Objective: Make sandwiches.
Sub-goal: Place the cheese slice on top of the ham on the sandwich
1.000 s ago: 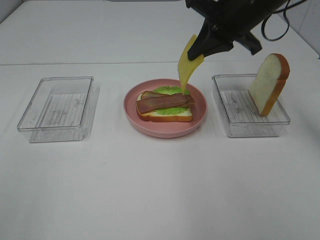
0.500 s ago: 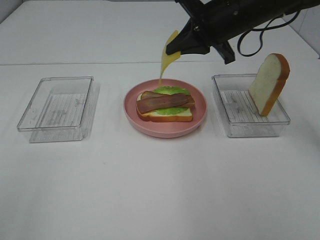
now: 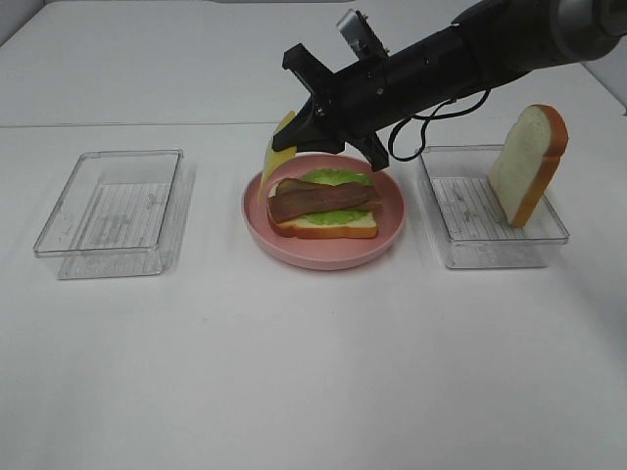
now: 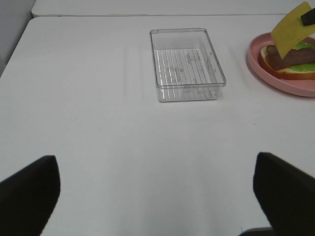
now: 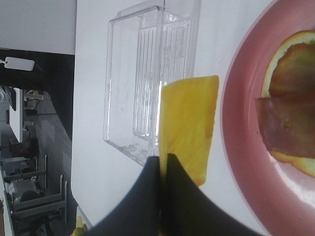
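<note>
The cheese slice (image 5: 189,123) hangs high above and short of the sandwich (image 5: 280,113). I should lower the slice about 6 cm and move it about 6 cm across, over the middle of the sandwich, before I open my right gripper, as it would miss if I opened now.
On the pink plate (image 3: 323,260) lies the open sandwich (image 3: 323,204): a bread slice with green lettuce and a brown bacon strip on top. My right gripper (image 3: 297,125) reaches across from the right and is shut on a yellow cheese slice (image 3: 276,162), which hangs over the plate's left rim. The right wrist view shows the cheese (image 5: 189,123) pinched at the gripper (image 5: 161,162), beside the plate (image 5: 246,162). A second bread slice (image 3: 529,162) leans upright in the right tray (image 3: 490,253). In the left wrist view my left gripper (image 4: 157,206) stands open over bare table, far from the sandwich (image 4: 290,61).
An empty clear tray (image 3: 113,211) sits at the left, also visible as the tray (image 4: 187,64) ahead of the left gripper and the tray (image 5: 147,83) beyond the cheese. The right arm and its cable span the space above the plate's back and the right tray.
My right gripper has swung left and down with the cheese, from above the plate's back right to its left rim. The left gripper has not moved.
</note>
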You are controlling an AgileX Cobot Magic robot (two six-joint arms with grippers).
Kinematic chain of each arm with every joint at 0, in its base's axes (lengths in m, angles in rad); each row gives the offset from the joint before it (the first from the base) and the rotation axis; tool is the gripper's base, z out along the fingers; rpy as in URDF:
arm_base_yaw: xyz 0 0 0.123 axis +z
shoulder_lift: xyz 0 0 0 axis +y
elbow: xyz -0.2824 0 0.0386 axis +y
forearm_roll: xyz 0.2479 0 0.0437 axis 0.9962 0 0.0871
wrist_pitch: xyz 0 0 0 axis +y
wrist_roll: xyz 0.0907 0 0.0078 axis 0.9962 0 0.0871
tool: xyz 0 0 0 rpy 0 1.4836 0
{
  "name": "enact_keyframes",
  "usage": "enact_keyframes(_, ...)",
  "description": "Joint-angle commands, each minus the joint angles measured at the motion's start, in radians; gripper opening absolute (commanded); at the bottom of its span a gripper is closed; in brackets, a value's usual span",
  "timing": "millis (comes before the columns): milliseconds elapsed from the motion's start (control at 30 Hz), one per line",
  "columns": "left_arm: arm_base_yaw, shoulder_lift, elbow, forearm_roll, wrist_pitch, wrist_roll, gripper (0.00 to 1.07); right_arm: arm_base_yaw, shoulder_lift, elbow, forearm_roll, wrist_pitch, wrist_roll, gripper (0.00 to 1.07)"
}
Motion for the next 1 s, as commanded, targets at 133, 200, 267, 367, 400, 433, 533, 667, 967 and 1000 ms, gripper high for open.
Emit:
enact_keyframes(133,-0.005,-0.021,0.001,-0.002,-0.008,-0.002,1.02,0.006,0.026,-0.031,-0.022,-0.03,-0.003,0.0)
enact_keyframes(200,-0.005,-0.021,0.001,-0.002,-0.008,-0.002,1.02,0.006,0.03,-0.031,-0.042,-0.038,0.004,0.0)
enact_keyframes(267,-0.005,-0.021,0.001,-0.002,-0.008,-0.002,1.02,0.006,0.033,-0.031,-0.089,-0.053,0.038,0.0)
enact_keyframes(367,-0.005,-0.021,0.001,-0.002,-0.008,-0.002,1.02,0.006,0.033,-0.031,-0.135,-0.068,0.059,0.0)
enact_keyframes(400,-0.005,-0.021,0.001,-0.002,-0.008,-0.002,1.02,0.006,0.033,-0.031,-0.135,-0.068,0.059,0.0)
enact_keyframes(433,-0.005,-0.021,0.001,-0.002,-0.008,-0.002,1.02,0.006,0.033,-0.031,-0.145,-0.074,0.065,0.0)
enact_keyframes(533,-0.005,-0.021,0.001,-0.002,-0.008,-0.002,1.02,0.006,0.033,-0.031,-0.154,-0.086,0.078,0.0)
enact_keyframes(667,-0.005,-0.021,0.001,-0.002,-0.008,-0.002,1.02,0.006,0.033,-0.031,-0.182,-0.095,0.078,0.0)
enact_keyframes(967,-0.005,-0.021,0.001,-0.002,-0.008,-0.002,1.02,0.006,0.033,-0.031,-0.344,-0.108,0.17,0.0)
enact_keyframes(1000,-0.005,-0.021,0.001,-0.002,-0.008,-0.002,1.02,0.006,0.033,-0.031,-0.344,-0.108,0.17,0.0)
